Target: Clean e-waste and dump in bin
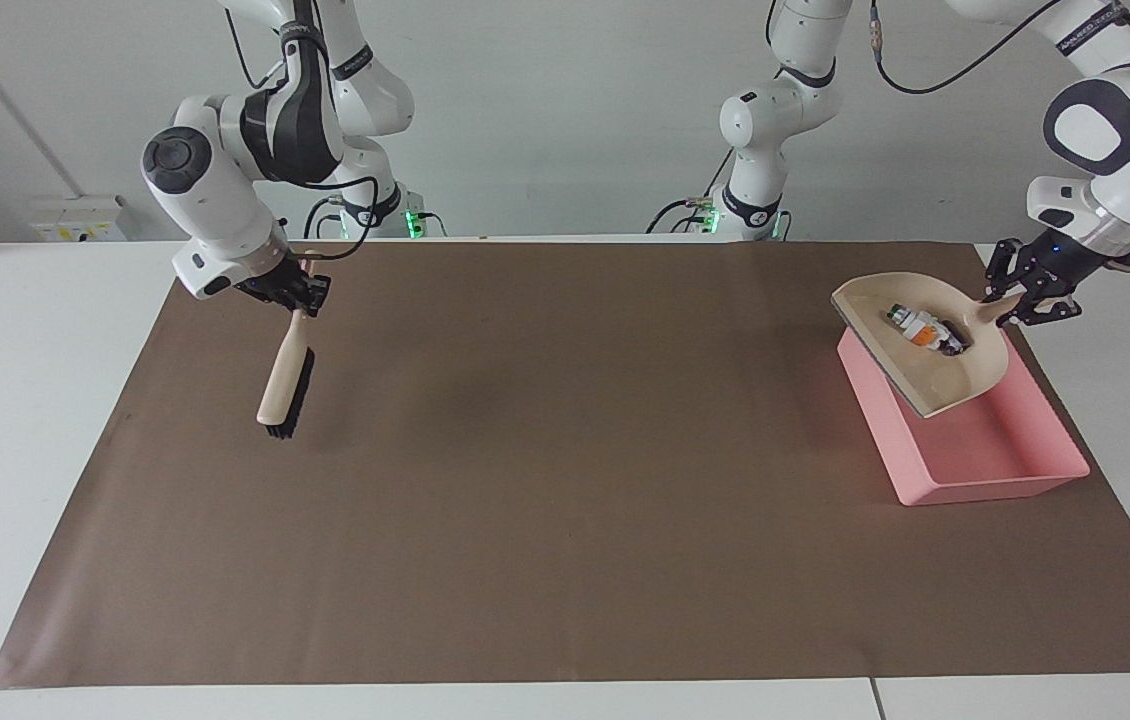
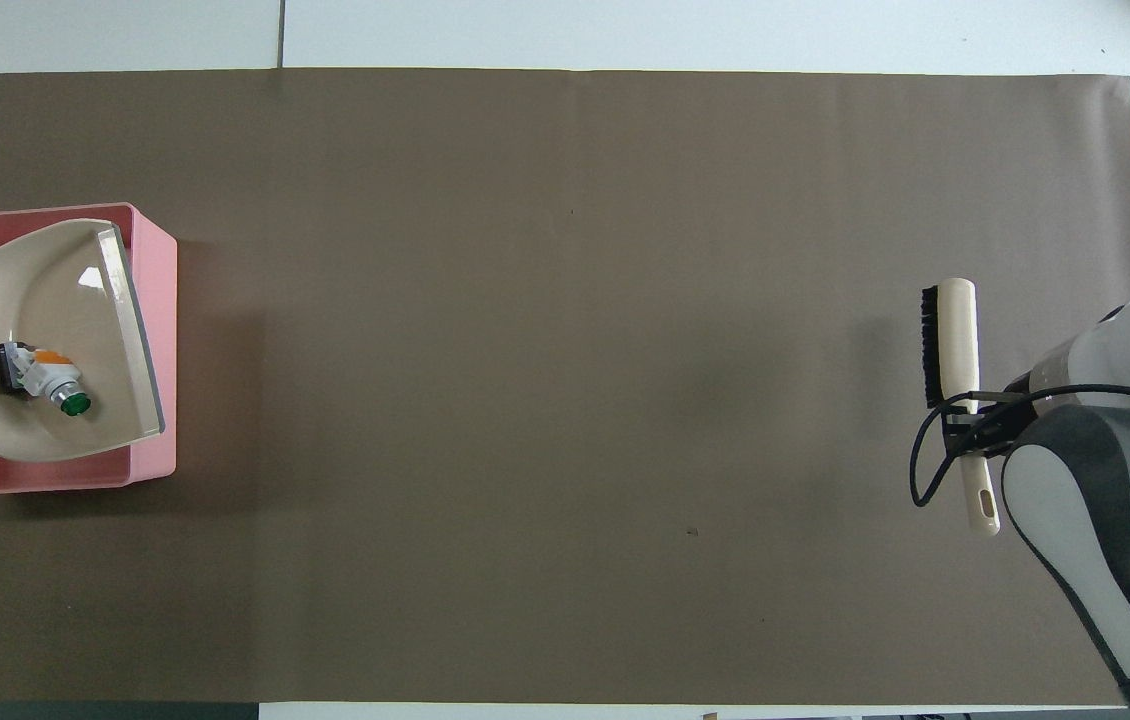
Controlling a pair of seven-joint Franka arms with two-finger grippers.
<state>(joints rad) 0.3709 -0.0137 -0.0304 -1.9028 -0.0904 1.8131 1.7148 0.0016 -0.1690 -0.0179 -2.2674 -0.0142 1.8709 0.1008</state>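
Observation:
My right gripper holds the brush and should lower it about 8 cm first, then let go. The brush's black bristles hang above the brown mat, so it is too early to release.
My left gripper (image 1: 1025,296) is shut on the handle of the beige dustpan (image 1: 935,385) and holds it tilted in the air over the pink bin (image 1: 985,462). The e-waste lies in the pan near the handle: a white-grey bit with orange and green marks (image 1: 915,326) and, against it, a small black block (image 1: 955,346). The overhead view shows the pan (image 2: 15,290), the white-grey bit (image 2: 50,376) and the black block (image 2: 3,358) inside the bin's outline (image 2: 153,270). My right gripper (image 1: 300,296) is shut on the handle of a brush (image 1: 283,385).
A brown mat (image 1: 565,500) covers most of the white table. The brush (image 2: 955,340) is held roughly level, low over the mat at the right arm's end.

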